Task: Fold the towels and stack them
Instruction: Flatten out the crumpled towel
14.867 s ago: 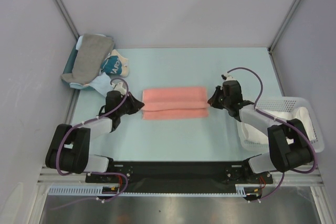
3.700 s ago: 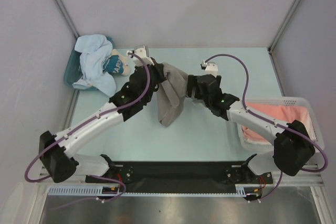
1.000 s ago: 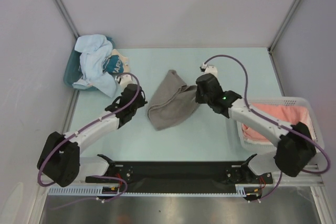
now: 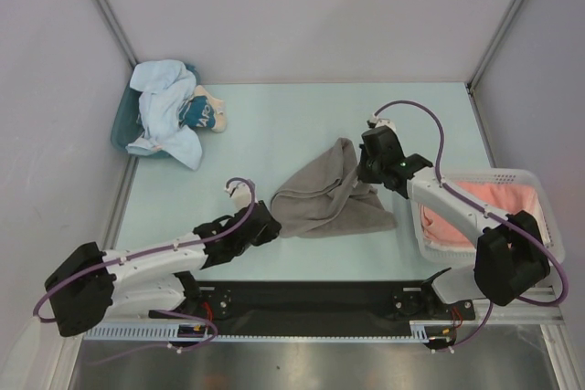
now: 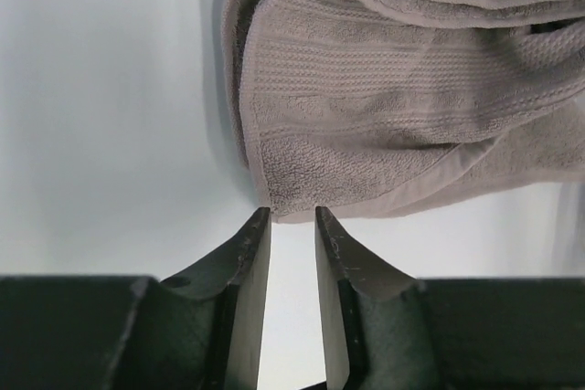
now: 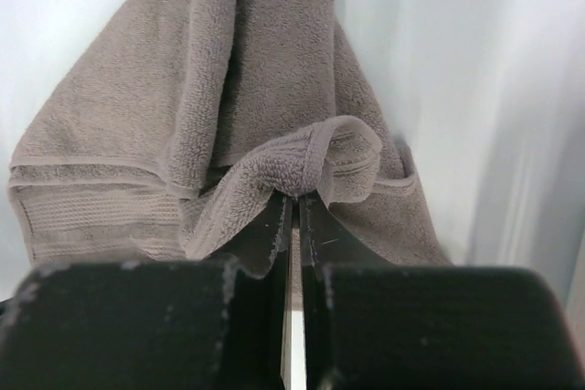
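The left gripper grips the grey towel [image 4: 324, 198] by its near corner at the hem [image 4: 282, 233] next. Both grippers then spread and fold the towel.
A grey towel [image 4: 324, 198] lies crumpled in the middle of the table, and it also fills the left wrist view [image 5: 384, 116] and the right wrist view [image 6: 137, 134]. My right gripper [image 4: 368, 171] [image 6: 294, 198] is shut on a raised fold at the towel's right end. My left gripper [image 4: 268, 223] [image 5: 292, 215] is open at the towel's near left corner, with the hem just past its fingertips and nothing between them. A folded salmon-pink towel [image 4: 489, 200] lies in the basket. A light blue towel [image 4: 164, 107] is heaped at the back left.
The white basket [image 4: 512, 173] stands at the right edge, next to my right arm. A teal bin [image 4: 122, 125] sits in the back left corner under the blue towel, with a small teal printed bundle [image 4: 196, 116] beside it. Grey walls close in three sides.
My left gripper has opened, let go of the grey towel and drawn back toward the near edge. My right gripper has lowered its end of the towel a little.
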